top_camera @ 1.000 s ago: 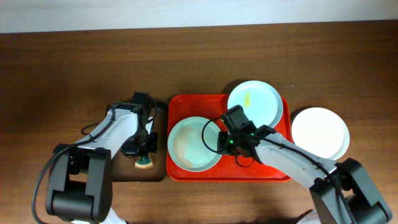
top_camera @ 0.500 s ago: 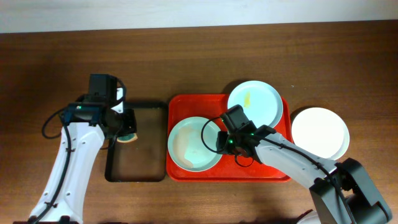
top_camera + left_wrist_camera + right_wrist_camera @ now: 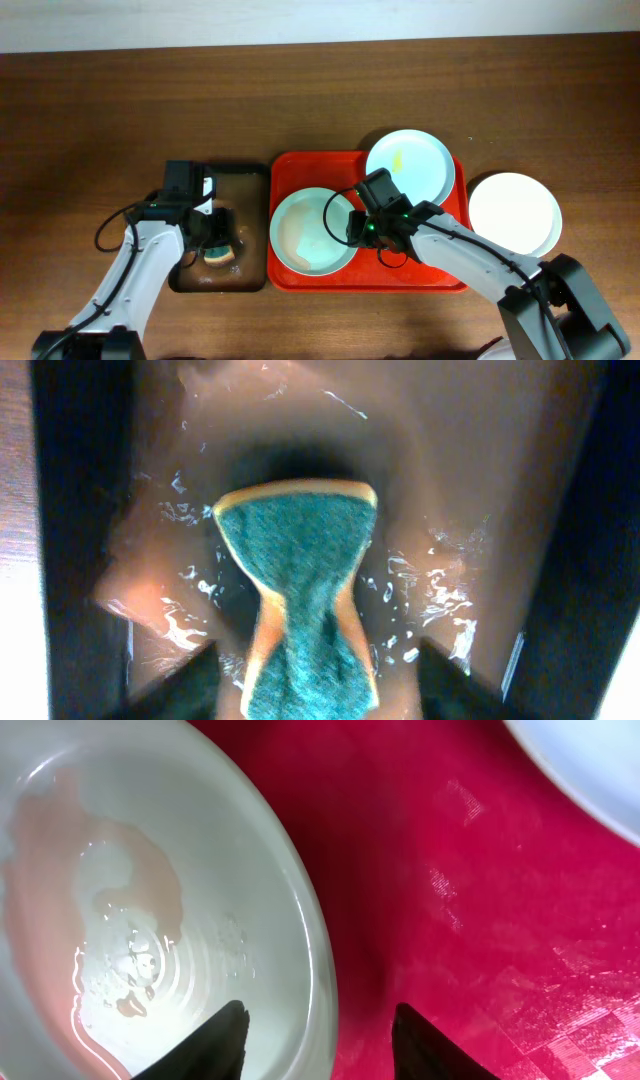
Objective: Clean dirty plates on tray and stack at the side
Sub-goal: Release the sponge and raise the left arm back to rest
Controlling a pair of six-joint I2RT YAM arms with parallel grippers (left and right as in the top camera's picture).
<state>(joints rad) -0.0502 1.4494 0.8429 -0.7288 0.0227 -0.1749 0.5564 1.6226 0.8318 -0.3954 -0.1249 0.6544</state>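
Note:
The wet plate's rim (image 3: 353, 237) should be grabbed by my right gripper on the side away from the black tray (image 3: 250, 200). Then I can tilt the plate there to drain and stack it after that.
On the left half of the red tray (image 3: 440, 272) lies a wet plate (image 3: 312, 232) with a pinkish film of water. My right gripper (image 3: 358, 228) is open, and the plate's right rim (image 3: 318, 970) runs between its fingertips without either touching it. A second plate (image 3: 408, 165) with a yellow smear leans on the tray's far right corner. A third plate (image 3: 515, 213) lies on the table right of the tray. My left gripper (image 3: 213, 236) hangs open over a green and yellow sponge (image 3: 300, 550), which lies loose in a wet black tray (image 3: 250, 200).
The black tray (image 3: 480, 480) stands directly left of the red tray and holds a film of water. Bare brown table (image 3: 320, 90) stretches behind and in front of both trays. The right arm crosses the red tray's front right part.
The left arm swung out to the left with the sponge, came back over the black tray and let it go; its jaws now stand open. The right arm stayed at the plate's rim.

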